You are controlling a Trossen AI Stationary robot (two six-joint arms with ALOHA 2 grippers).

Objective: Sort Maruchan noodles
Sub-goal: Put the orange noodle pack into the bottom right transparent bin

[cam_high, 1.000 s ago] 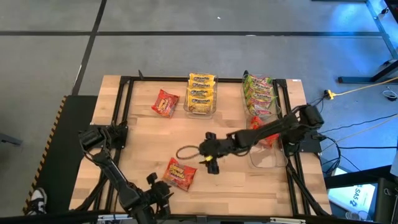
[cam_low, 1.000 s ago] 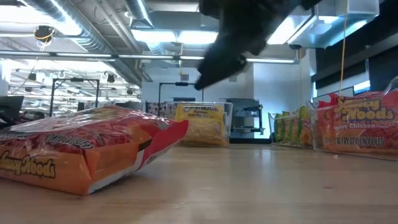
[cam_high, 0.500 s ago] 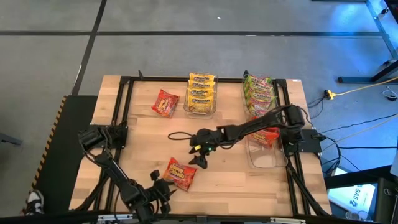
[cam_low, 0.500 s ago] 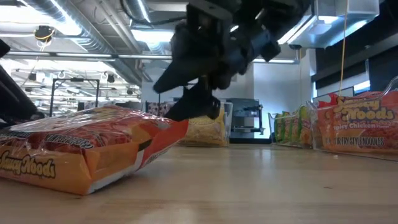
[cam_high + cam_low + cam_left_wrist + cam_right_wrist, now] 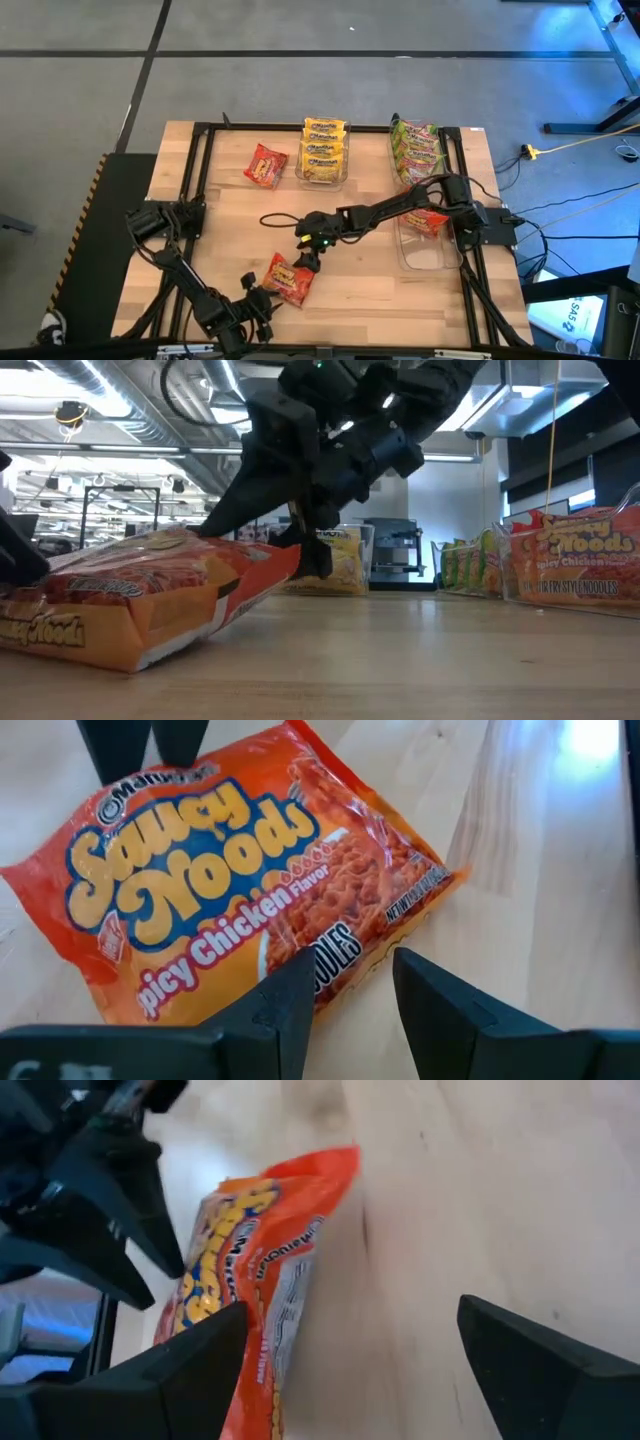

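My right gripper should next grab the Maruchan packet by its printed body (image 5: 287,280), so it can sort the packet into the bin of red-orange noodles (image 5: 426,224).
A red-orange Maruchan packet (image 5: 288,280) lies flat on the wood near the table's front edge. My right gripper (image 5: 305,262) reaches in from the right and stands open over the packet's far right end (image 5: 262,548). One of its fingers is over the packet's top and the other is beside its end. My left gripper (image 5: 262,298) is open at the packet's near left edge (image 5: 352,965). A second red-orange packet (image 5: 265,165) lies at the far left of the table. My right gripper has one fingertip (image 5: 210,530) at the packet's top face near its far end. I cannot tell whether the fingertip touches the packet. My left gripper has one finger (image 5: 290,1005) overlapping the packet's near edge (image 5: 330,960). I cannot tell whether this finger touches it either.
At the far edge, a clear bin holds yellow packets (image 5: 323,150) and another holds light green packets (image 5: 415,150). A clear bin (image 5: 425,250) on the right holds a red-orange packet (image 5: 428,218). A black frame (image 5: 200,180) runs around the wooden table top.
My right gripper has swung toward the table's left edge and come down onto the packet's far end. It rolled as it came, and its fingers spread wider. My left gripper has sunk a little toward the packet. The packet has shifted slightly on the table.
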